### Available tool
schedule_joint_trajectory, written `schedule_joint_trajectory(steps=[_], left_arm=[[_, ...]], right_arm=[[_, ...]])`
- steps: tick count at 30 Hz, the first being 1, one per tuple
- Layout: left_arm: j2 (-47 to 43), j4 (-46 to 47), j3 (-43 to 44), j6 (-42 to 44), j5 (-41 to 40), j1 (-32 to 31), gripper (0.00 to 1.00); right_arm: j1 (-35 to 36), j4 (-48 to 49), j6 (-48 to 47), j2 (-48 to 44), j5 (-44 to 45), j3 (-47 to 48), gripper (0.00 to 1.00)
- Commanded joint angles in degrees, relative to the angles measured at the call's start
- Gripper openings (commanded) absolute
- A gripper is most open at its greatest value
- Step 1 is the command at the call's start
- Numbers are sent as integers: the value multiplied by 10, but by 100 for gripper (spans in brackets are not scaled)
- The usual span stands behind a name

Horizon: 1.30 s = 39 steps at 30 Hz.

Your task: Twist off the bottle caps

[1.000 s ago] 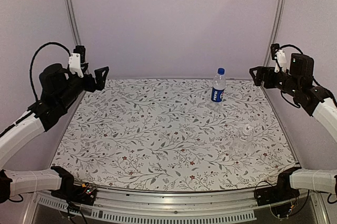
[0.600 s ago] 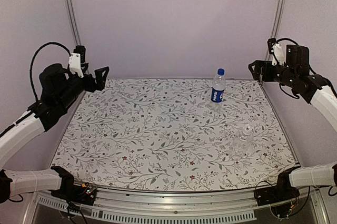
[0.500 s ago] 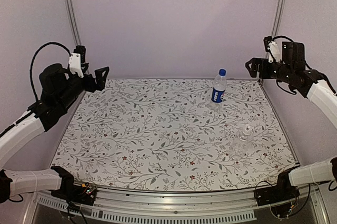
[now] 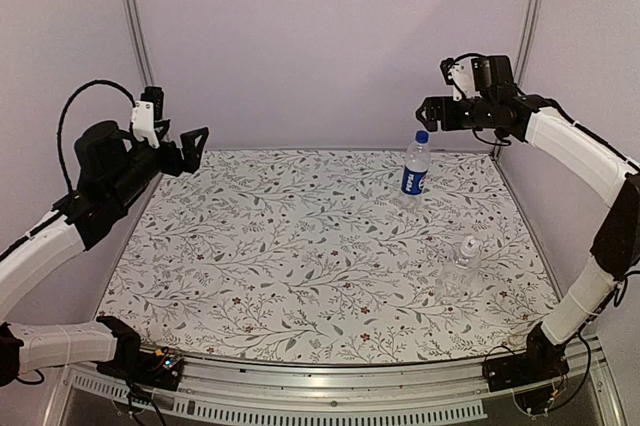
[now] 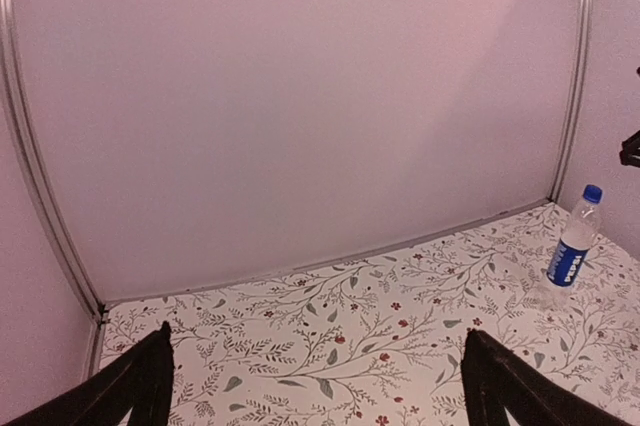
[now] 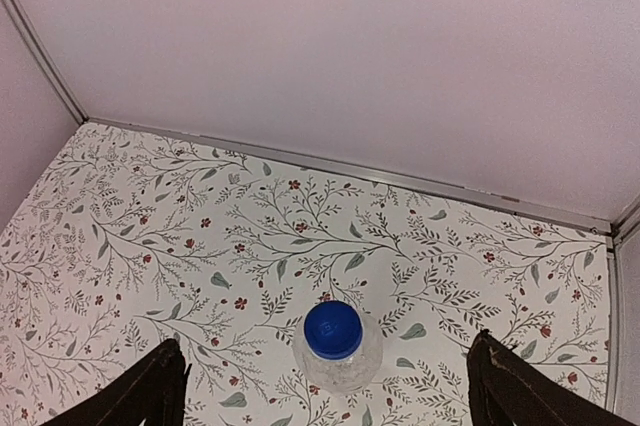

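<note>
My right gripper grabs the labelled bottle at its blue cap end next, which leaves the bottle's body free for my left gripper to hold for unscrewing.
The labelled bottle stands upright at the back right of the mat, with a dark blue label and a bright blue cap. The unlabelled clear bottle stands nearer on the right, and its pale cap is faint. My right gripper hangs open just above the blue cap. In the right wrist view the blue cap sits between the spread fingers of my right gripper, untouched. My left gripper is open and empty, high at the far left. The left wrist view shows my left gripper and the labelled bottle far right.
A floral mat covers the table. Pale walls with metal corner posts close in the back and sides. A metal rail runs along the near edge.
My right arm has swung left from the right wall to above the labelled bottle's blue cap. The left arm and both bottles have not moved.
</note>
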Motion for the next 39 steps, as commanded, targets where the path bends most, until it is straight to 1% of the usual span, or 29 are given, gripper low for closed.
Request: schedule_joint_trajectory(steps=[1,4,9,14,18,26,30,31,32,35,39], left_arm=[[-4,13,-7,3,3,-4,100],[-4,13,-7,3,4,-4,100],[-6,13,-7,3,6,-4,100],[-9,14,-8,3,4,-4,100],[-10,14,-8,4,5,-4,100],[-9,14,-8,4,6,-5,100],[-5,15,-8,-1,9,-5,100],[-5,17,-8,-4,10,-5,100],[-2,17,-8,-7,14,-5,100],[13,7,3,-9,45,-6,100],[48,-23,27,-11,85,-17,100]], right_arm=[[5,-34,-9,61,9,56,94],[6,-41,-13,97,2,75,89],[7,-63,-19,146,1,104,76],[7,-64,-22,168,9,106,69],[7,-66,-23,177,6,106,61],[7,-68,-26,173,1,107,40],[7,-74,-27,162,0,107,23],[7,-76,-27,158,-1,107,17],[8,-79,-26,155,-3,107,11],[12,-86,-25,137,-10,106,0],[29,-92,-28,108,-36,100,0]])
